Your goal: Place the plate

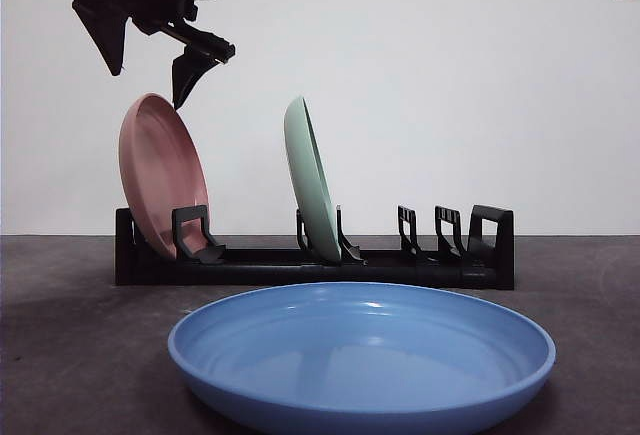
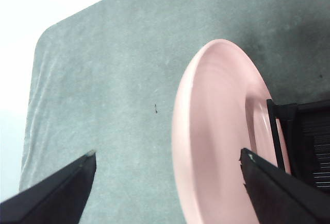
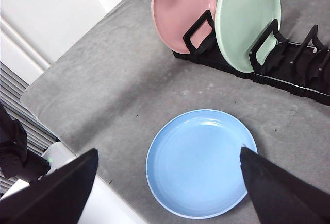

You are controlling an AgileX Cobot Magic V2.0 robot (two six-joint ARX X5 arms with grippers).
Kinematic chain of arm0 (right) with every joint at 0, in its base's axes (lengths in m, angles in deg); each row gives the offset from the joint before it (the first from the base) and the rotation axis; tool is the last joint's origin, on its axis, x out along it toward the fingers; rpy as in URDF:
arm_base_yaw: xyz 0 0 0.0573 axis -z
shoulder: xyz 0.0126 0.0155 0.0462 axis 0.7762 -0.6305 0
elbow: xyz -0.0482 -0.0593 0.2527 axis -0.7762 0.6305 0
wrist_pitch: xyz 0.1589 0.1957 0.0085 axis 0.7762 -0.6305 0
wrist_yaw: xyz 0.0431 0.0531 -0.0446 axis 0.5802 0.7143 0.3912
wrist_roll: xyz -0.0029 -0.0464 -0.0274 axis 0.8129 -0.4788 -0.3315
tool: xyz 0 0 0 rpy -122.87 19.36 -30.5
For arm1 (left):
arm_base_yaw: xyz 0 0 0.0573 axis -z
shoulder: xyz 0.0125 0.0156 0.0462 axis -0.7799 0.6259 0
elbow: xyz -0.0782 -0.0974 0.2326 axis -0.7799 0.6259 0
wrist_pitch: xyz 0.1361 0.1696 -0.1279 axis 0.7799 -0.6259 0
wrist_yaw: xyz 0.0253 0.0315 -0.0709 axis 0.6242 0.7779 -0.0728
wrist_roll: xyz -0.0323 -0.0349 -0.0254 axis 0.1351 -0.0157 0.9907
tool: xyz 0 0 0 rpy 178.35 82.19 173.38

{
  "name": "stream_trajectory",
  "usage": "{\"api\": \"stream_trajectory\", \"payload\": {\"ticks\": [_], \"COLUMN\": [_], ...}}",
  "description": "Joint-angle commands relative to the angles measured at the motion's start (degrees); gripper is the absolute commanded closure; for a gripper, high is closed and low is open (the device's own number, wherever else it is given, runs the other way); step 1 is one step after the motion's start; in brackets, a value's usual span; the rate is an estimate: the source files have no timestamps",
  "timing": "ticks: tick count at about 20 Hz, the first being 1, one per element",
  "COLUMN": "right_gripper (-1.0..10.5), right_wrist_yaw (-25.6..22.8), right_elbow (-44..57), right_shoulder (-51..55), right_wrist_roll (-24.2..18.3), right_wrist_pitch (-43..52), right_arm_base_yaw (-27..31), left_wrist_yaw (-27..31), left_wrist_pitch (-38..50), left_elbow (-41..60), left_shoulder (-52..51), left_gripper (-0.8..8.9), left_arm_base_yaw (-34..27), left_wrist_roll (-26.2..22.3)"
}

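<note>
The pink plate will go out of the rack and onto the blue plate [image 1: 360, 355]. My left gripper will next pick it up by its top rim [image 1: 150, 102] for that.
A pink plate [image 1: 155, 170] [image 2: 216, 131] [image 3: 180, 7] stands on edge in the end slot of a black dish rack [image 1: 300, 273] [image 3: 289, 80], leaning slightly. My left gripper [image 1: 146, 83] [image 2: 167, 154] hangs open just above the pink plate's top rim, not touching it. Upright in a middle slot stands a green plate [image 1: 310, 175] [image 3: 247, 18]. In front of the rack, a blue plate [image 1: 360, 355] [image 3: 198, 162] lies flat on the table. High over the blue plate, my right gripper [image 3: 169, 151] is open and holds nothing; the front view does not show it.
Several unfilled slots [image 1: 420, 235] line the rack's other end, past the green plate. The grey table [image 3: 103, 80] ends at an edge near a white wall on the pink plate's side. A dark arm base [image 3: 15, 152] sits off the table's corner.
</note>
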Motion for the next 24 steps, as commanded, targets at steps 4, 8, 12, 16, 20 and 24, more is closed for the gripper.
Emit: {"api": "stream_trajectory", "payload": {"ticks": [4,8,12,16,20,24], "right_gripper": [5.1,5.1,5.1,5.1,5.1,5.1], "right_wrist_yaw": [-0.3,-0.3,-0.3,-0.3,-0.3,-0.2], "right_elbow": [-1.0,-1.0,-1.0,-1.0,-1.0,-1.0], "right_shoulder": [-0.2,-0.2,-0.2,-0.2,-0.2,-0.2], "right_wrist_roll": [-0.6,-0.6,-0.6,-0.6,-0.6,-0.6], "right_wrist_pitch": [0.5,0.5,0.5,0.5,0.5,0.5], "right_arm_base_yaw": [-0.3,-0.3,-0.3,-0.3,-0.3,-0.3], "left_wrist_yaw": [0.3,0.3,1.8,3.6,3.5,3.5], "left_wrist_pitch": [0.7,0.6,0.6,0.6,0.8,0.7], "left_elbow": [-1.7,-1.7,-1.7,-1.7,-1.7,-1.7], "left_shoulder": [3.0,3.0,3.0,3.0,3.0,3.0], "left_gripper": [5.45,6.18,6.98,7.13,7.78,8.01], "left_arm_base_yaw": [0.2,0.3,0.4,0.7,1.4,1.5], "left_wrist_roll": [-0.7,-0.7,-1.0,-1.8,-1.8,-1.9]}}
